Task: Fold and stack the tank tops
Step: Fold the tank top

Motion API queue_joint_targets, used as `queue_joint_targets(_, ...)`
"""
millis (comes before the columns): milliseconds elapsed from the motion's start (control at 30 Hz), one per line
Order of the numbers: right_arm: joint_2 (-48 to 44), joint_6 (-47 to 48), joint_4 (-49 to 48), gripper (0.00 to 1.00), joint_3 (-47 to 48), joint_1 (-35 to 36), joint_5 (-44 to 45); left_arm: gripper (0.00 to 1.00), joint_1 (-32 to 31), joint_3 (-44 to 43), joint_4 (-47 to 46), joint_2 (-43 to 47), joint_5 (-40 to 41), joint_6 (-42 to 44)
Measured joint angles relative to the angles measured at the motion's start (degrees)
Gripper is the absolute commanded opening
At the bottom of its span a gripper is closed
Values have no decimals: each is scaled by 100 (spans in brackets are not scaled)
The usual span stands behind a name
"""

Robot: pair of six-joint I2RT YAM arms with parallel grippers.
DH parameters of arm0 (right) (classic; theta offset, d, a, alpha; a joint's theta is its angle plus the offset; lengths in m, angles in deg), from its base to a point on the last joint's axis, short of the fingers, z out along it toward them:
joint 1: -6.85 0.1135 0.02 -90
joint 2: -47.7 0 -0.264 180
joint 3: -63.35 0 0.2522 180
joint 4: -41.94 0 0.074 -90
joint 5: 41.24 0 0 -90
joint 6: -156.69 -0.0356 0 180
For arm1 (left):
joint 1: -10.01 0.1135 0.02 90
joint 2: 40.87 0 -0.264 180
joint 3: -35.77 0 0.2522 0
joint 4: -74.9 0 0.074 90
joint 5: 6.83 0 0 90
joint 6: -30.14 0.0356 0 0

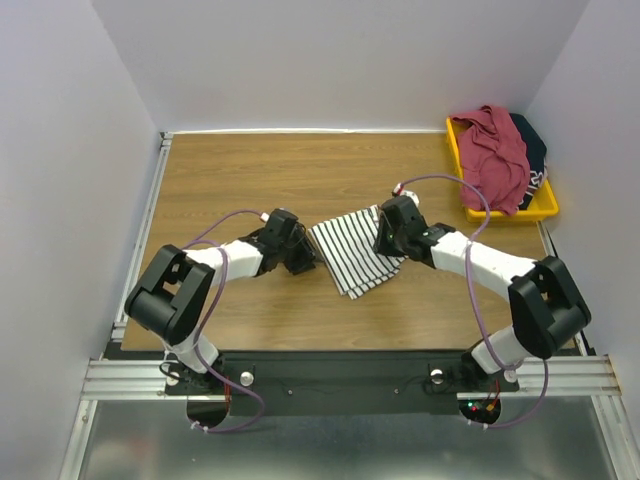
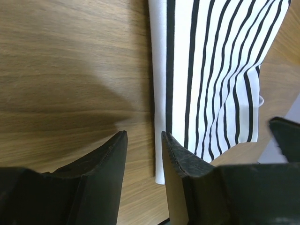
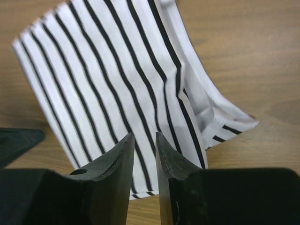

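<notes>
The folded striped tank top needs to be pulled aside for stacking, so my left gripper should grab it by its white hem edge next.
The striped tank top lies folded flat on the wooden table, mid-scene. My left gripper hovers at its left edge. In the left wrist view the gripper is open with only bare wood and the cloth's white hem between its jaws. My right gripper is over the top's right side. In the right wrist view the gripper stands narrowly open above the stripes, pinching nothing. The maroon tank top and the dark navy one lie heaped in the bin.
A yellow plastic bin stands at the table's far right corner. White walls close in the table on the left, back and right. A metal rail runs along the left edge.
</notes>
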Motion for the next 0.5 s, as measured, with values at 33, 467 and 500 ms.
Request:
queue_joint_targets(33, 57, -22, 4, 30, -66, 7, -31, 48, -17, -59, 11, -68, -4, 22)
queue_joint_targets(467, 205, -365, -170, 29, -964, -472, -133, 49, -96, -402, -144, -584, -114, 42)
queue_joint_targets(500, 208, -367, -203, 29, -966, -514, -144, 50, -105, -442, -177, -636, -125, 35)
